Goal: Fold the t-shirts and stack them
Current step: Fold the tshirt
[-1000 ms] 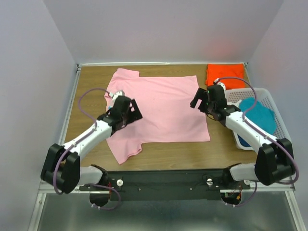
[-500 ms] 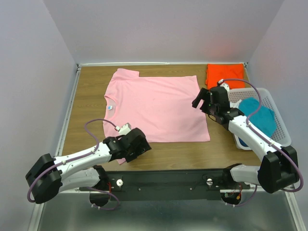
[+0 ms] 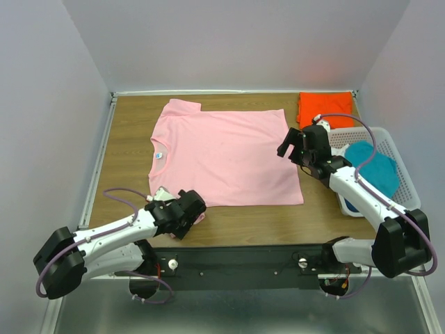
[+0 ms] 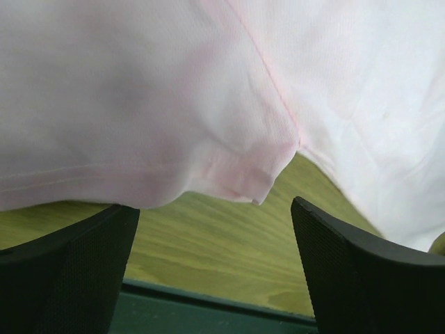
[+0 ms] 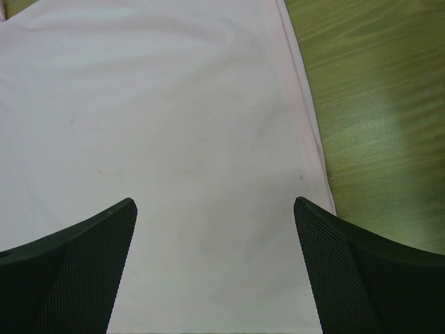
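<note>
My left gripper is going to fold the near side of the light pink t-shirt inward, so next it will grab the t-shirt's near sleeve hem corner beside the underarm.
The light pink t-shirt (image 3: 226, 156) lies spread flat across the middle of the table, its neck label at the left. My left gripper (image 3: 189, 211) is open and empty, low at the near left sleeve. In the left wrist view the sleeve's hem (image 4: 208, 90) hangs just beyond the gripper (image 4: 215, 278). My right gripper (image 3: 286, 145) is open and empty above the shirt's right hem (image 5: 174, 139). The orange t-shirt (image 3: 325, 108) lies folded at the far right. The teal t-shirt (image 3: 375, 170) lies in the basket.
A white lattice basket (image 3: 389, 139) stands at the table's right edge, beside my right arm. Bare wooden table (image 3: 128, 139) shows left of the pink shirt and along the near edge (image 3: 278, 223). Grey walls enclose the table on three sides.
My left arm has pulled back from over the shirt's left side to the near left sleeve, by the table's front edge. My right gripper has hardly moved.
</note>
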Tool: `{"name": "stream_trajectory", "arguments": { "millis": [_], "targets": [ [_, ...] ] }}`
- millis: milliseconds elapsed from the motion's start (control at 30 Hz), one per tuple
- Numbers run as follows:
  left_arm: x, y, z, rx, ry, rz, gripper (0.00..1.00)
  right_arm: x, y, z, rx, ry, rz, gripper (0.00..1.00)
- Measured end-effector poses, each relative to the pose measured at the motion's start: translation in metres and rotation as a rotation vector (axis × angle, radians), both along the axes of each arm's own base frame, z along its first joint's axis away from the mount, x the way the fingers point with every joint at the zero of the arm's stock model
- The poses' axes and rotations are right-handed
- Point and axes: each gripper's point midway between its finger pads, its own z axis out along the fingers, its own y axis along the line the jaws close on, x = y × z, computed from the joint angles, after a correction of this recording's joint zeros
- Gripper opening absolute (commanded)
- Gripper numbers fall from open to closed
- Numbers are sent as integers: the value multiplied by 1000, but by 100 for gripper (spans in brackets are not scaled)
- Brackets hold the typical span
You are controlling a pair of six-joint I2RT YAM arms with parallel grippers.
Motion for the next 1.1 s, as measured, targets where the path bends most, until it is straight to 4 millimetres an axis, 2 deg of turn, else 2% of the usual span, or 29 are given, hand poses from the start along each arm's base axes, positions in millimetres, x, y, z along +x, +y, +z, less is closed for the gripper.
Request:
{"name": "stream_trajectory", "arguments": {
  "millis": [133,167,267,367,400,433,467,633,867,1033,1100],
  "targets": [
    [10,14,-3,15,-40,82,76,0,0,0,-2,-1,2,100],
    [12,18,-4,19,-44,102,70,0,0,0,-3,-1,2,100],
    [21,28,-5,36,-66,152,60,0,0,0,-7,-2,5,100],
    [28,37,-5,53,-78,192,39,0,-1,1,-7,-5,5,100],
    [30,39,-5,59,-81,195,24,0,-1,2,-7,-7,5,100],
    [32,42,-5,65,-85,198,15,-1,-1,2,-6,-8,4,100],
    [35,44,-5,71,-90,204,2,-1,-1,2,-6,-9,4,100],
    [40,51,-8,106,-94,197,0,-9,-6,0,2,-16,-20,100],
    [40,51,-11,141,-97,138,0,-51,-18,-18,65,5,-66,100],
    [46,45,-8,145,-126,85,0,-85,-19,-38,114,65,-58,100],
    [48,44,-9,150,-130,70,0,-93,-19,-43,121,89,-54,100]
  ]
}}
